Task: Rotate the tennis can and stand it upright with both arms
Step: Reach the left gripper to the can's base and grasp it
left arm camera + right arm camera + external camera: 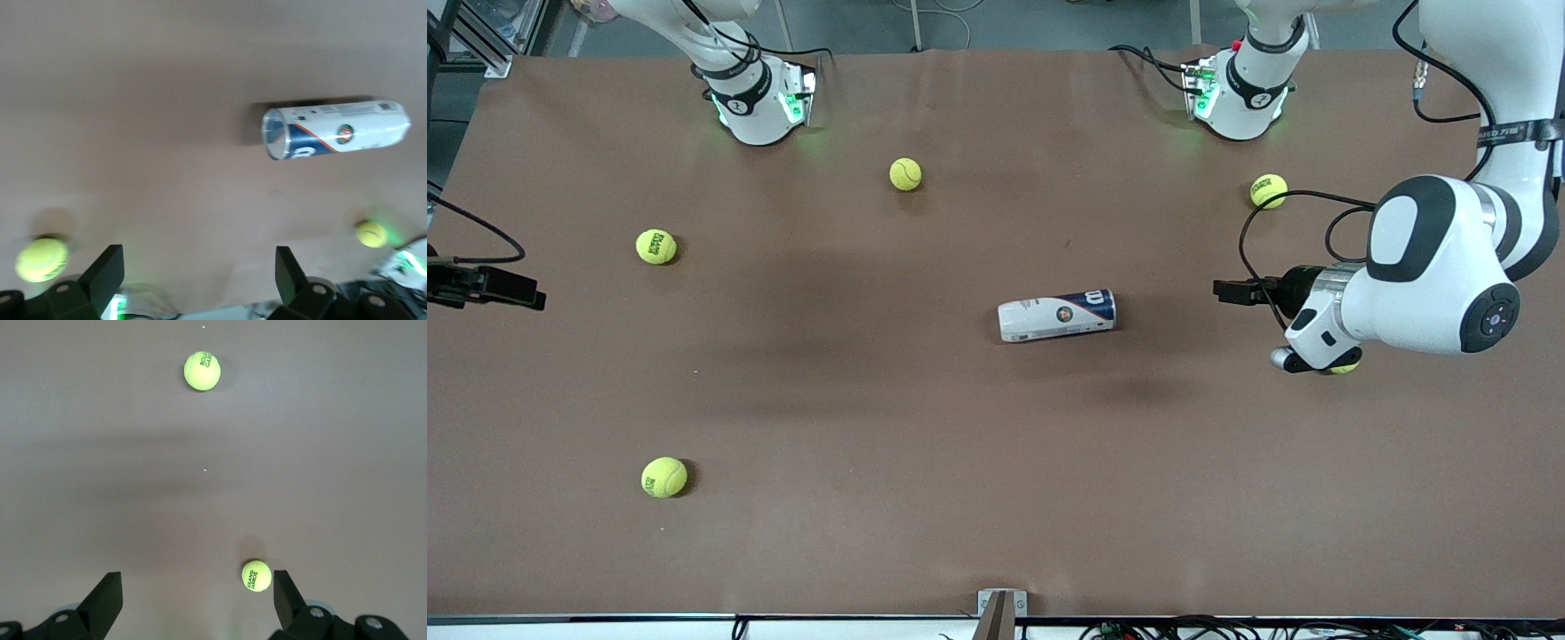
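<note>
I should next grab the tennis can (1057,316) by its open silvery rim (1111,309) with my left gripper to stand it upright.
The tennis can (1057,316) lies on its side near the middle of the brown table, its dark blue end with the silvery rim toward the left arm's end. It also shows in the left wrist view (333,130). My left gripper (1220,290) is open and empty, over the table a short way off the can's blue end. In the left wrist view (198,277) nothing is between its fingers. My right gripper (534,299) is open and empty over the right arm's end of the table, well away from the can. In the right wrist view (197,600) it is also empty.
Yellow-green tennis balls lie scattered: one (905,174) between the bases, one (1268,190) near the left arm, one (1345,366) under the left wrist, two (656,247) (664,477) toward the right arm's end. In the right wrist view one ball (256,576) shows next to a finger, but it lies on the table well below.
</note>
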Tool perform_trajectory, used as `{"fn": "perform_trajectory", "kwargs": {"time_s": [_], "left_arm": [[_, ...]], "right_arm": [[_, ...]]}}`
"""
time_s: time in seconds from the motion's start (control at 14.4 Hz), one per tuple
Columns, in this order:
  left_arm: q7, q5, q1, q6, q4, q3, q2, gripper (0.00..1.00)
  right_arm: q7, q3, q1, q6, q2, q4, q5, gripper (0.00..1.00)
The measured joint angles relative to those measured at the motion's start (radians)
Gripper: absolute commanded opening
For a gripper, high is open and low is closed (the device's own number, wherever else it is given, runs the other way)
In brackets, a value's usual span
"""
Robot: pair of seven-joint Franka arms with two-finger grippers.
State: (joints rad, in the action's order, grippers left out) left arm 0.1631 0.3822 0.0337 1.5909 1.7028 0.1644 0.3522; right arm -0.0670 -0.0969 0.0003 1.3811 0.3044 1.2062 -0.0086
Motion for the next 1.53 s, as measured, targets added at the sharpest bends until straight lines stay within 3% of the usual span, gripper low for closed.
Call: {"fn": "perform_trajectory", "kwargs": {"time_s": [0.35, 0.77, 1.04, 1.32, 1.39, 1.46, 1.53], "left_arm": [[-0.195, 0.352, 0.033, 0.155, 0.213, 0.000, -0.003, 1.00], [-0.612, 0.817, 0.030, 0.375, 0.492, 0.003, 0.018, 1.00], [-0.831, 1.038, 0.004, 0.422, 0.528, 0.005, 0.103, 1.00], [-0.973, 1.244, -0.092, 0.481, 0.515, 0.007, 0.187, 1.00], [-0.979, 1.271, -0.115, 0.493, 0.503, 0.008, 0.196, 0.95], [-0.979, 1.287, -0.131, 0.499, 0.490, 0.009, 0.203, 0.85], [-0.979, 1.299, -0.143, 0.503, 0.476, 0.009, 0.208, 0.64]], "right_arm": [[-0.002, 0.000, 0.000, 0.006, -0.120, 0.122, 0.000, 1.00], [-0.003, 0.003, 0.000, 0.049, -0.270, 0.293, 0.000, 1.00], [-0.003, 0.023, 0.000, 0.055, -0.334, 0.350, 0.000, 1.00], [-0.003, 0.023, -0.001, 0.056, -0.368, 0.366, 0.000, 1.00], [-0.003, 0.023, -0.001, 0.059, -0.370, 0.369, 0.000, 1.00], [-0.003, 0.023, -0.001, 0.065, -0.371, 0.372, 0.000, 1.00], [-0.003, 0.023, -0.001, 0.071, -0.371, 0.375, 0.000, 1.00]]}}
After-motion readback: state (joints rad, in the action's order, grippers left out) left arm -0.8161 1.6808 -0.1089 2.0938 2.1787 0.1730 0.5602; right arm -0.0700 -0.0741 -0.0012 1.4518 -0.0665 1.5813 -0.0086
